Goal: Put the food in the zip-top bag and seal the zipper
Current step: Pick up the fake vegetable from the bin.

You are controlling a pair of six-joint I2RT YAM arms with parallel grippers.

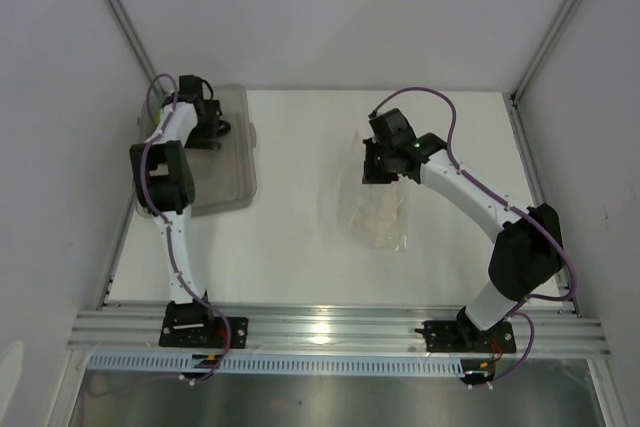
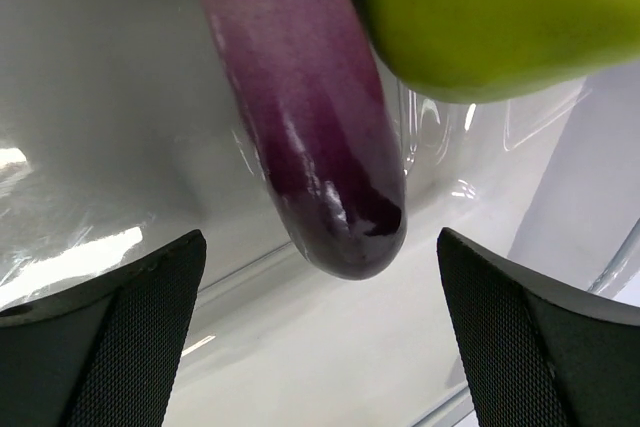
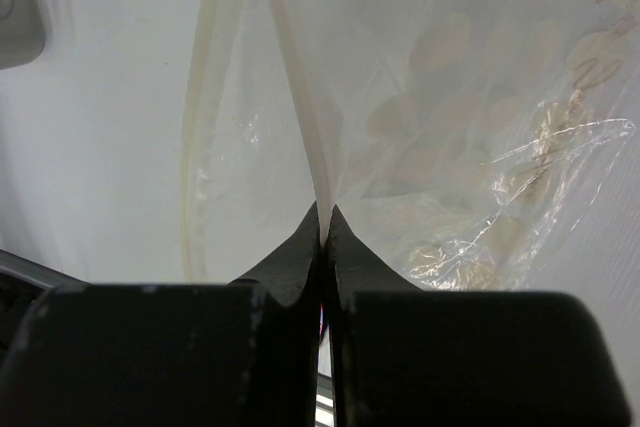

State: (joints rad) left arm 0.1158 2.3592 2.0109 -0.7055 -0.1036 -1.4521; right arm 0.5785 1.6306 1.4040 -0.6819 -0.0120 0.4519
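My left gripper picks up the eggplant by its rounded dark tip (image 2: 346, 219) next, so the eggplant's length stays free to enter the zip-top bag's opening first.
In the left wrist view, the food shows as a dark purple eggplant (image 2: 310, 127) and a yellow-green pear (image 2: 490, 17) lying in the grey bin. My left gripper (image 2: 320, 337) hangs open just short of the eggplant's rounded tip, its fingers (image 2: 120, 347) wide apart and holding nothing. In the top view the left gripper (image 1: 205, 122) hides the food. The clear zip-top bag (image 1: 375, 212) lies mid-table. My right gripper (image 1: 385, 162) is shut on the left edge of the zip-top bag (image 3: 450, 127), pinching the zipper strip (image 3: 295, 77) between its closed fingertips (image 3: 325, 212); the mouth gapes to the left.
The translucent grey bin (image 1: 235, 162) stands at the table's back left, and its corner (image 3: 15, 7) shows in the right wrist view. White walls and metal frame posts enclose the table, with a metal rail (image 1: 330, 327) along the near edge.
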